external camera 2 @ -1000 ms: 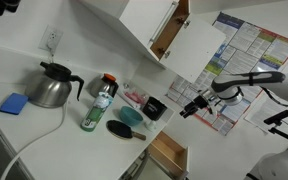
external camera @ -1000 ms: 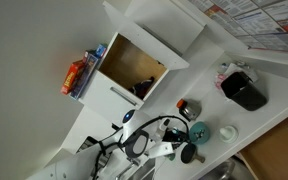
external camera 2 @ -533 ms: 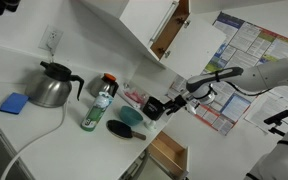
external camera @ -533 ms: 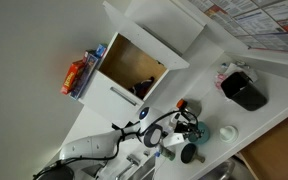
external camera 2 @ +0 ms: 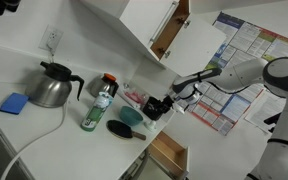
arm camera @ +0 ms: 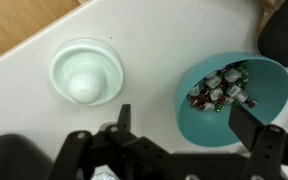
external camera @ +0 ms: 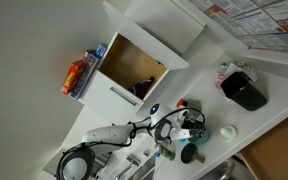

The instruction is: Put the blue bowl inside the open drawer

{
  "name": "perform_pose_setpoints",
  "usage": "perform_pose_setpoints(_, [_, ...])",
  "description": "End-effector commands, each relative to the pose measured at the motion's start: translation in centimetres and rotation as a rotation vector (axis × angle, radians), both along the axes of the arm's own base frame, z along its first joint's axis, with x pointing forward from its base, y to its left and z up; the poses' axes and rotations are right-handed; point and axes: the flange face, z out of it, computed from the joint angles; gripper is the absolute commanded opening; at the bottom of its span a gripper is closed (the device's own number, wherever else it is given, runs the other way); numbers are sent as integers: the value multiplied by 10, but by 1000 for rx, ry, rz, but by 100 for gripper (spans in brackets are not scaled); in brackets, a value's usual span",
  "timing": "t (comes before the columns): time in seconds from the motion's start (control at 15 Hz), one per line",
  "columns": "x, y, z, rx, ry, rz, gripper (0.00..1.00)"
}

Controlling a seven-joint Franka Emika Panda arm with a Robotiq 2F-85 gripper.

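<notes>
I need to pinch the blue bowl [external camera: 198, 133] by its near rim, with one finger inside. The bowl will stay upright, and its bottom will be free to set down inside the drawer.
The blue bowl [arm camera: 234, 100] is teal and holds several wrapped sweets. In the wrist view it lies on the white counter at the right, partly between my fingers. My gripper [arm camera: 189, 125] is open and empty, hovering well above the bowl's near rim. In an exterior view my gripper [external camera: 189, 127] covers most of the bowl [external camera: 198, 133]. The open drawer [external camera: 134, 62], white outside and light brown wood inside, stands well away from the bowl, with a dark item in its corner. In an exterior view my gripper [external camera 2: 174, 98] hangs over the counter.
A paler whitish-teal dish [arm camera: 87, 75] lies beside the bowl and also shows in an exterior view [external camera: 227, 131]. A black ping-pong paddle lies nearby, and a black square container [external camera: 246, 90] and bottles [external camera: 79, 73] stand around. A kettle [external camera 2: 49, 85] sits far off.
My arm has swung across the counter and the gripper now hovers over the blue bowl. The bowl, dish and drawer have not moved.
</notes>
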Motion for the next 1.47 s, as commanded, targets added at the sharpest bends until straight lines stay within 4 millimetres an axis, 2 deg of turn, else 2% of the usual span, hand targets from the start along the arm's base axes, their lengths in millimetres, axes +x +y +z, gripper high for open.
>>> perform_pose_setpoints(0.0, [0,0,1,-1,0,-2,100])
perform_pose_setpoints(0.13, [5,-1,-2,-4,-5,-6,100])
perform_pose_setpoints(0.53, [35,1,-35,-18,-16,0,100])
perform_pose_setpoints(0.87, [56,10,-59,-18,-55,17,100])
perform_pose_setpoints(1.13, [66,15,-73,-33,-39,46,100])
perform_pose_setpoints(1.2, [68,15,-76,-36,-33,51,75])
perform_pose_setpoints(1.27, [69,15,-78,-37,-28,58,74])
perform_pose_setpoints(1.4, [72,15,-80,-43,-27,61,58])
